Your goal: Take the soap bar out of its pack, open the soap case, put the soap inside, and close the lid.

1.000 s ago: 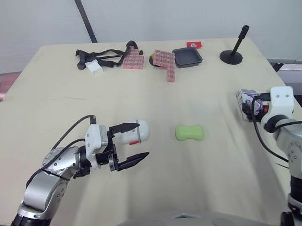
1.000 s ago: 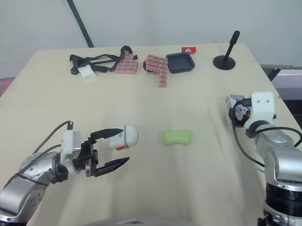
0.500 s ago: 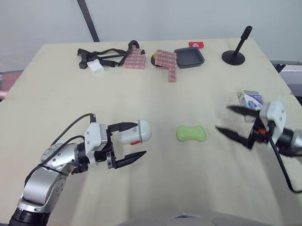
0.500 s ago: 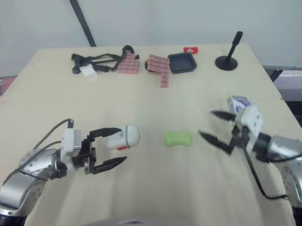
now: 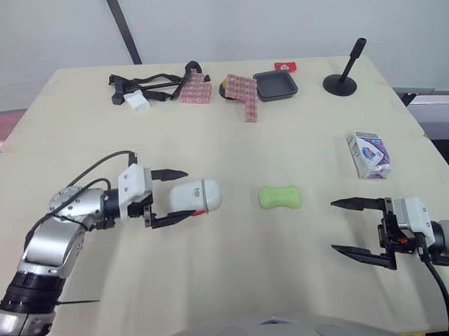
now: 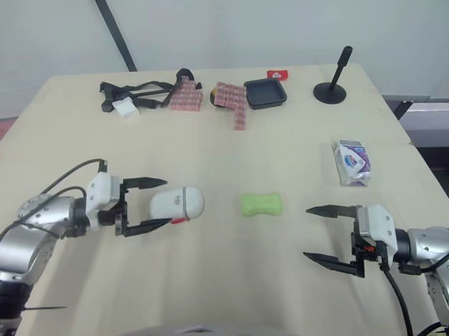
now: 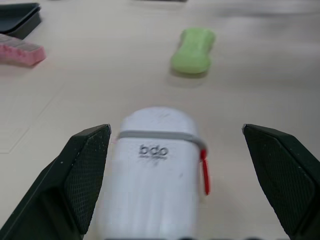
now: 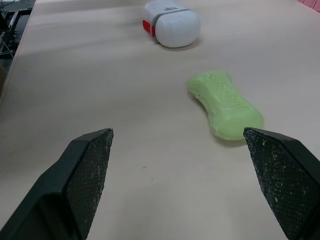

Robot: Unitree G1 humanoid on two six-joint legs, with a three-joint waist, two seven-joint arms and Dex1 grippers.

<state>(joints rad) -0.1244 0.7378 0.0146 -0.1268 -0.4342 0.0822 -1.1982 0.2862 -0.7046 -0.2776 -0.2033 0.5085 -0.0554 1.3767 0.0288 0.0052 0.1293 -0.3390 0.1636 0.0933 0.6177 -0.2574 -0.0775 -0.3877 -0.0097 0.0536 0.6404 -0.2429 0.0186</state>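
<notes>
I should next grab the white soap case by its two straight long sides with my left gripper, because the soap case (image 5: pixel 194 196) curves round at its ends.
The green soap bar (image 5: pixel 279 198) lies bare on the table's middle. To its left lies the white soap case (image 5: pixel 194 196) with a grey band and red clasp, lid shut. My left gripper (image 5: pixel 180 196) is open, its fingers on either side of the case. My right gripper (image 5: pixel 350 227) is open near the front right, some way right of the soap and pointing toward it. The soap pack (image 5: pixel 369 154), a white and purple box, lies at the right side of the table.
At the far edge lie black straps with a white piece (image 5: pixel 144 88), pink block stacks (image 5: pixel 243 96), a black tray (image 5: pixel 275 84), a small red item (image 5: pixel 285 66) and a black stand (image 5: pixel 344 74). The table's right edge (image 5: pixel 433 150) runs close to the pack.
My right arm swung down from the pack, leaving it on the table, and came low and open at the front right. My left gripper moved around the case.
</notes>
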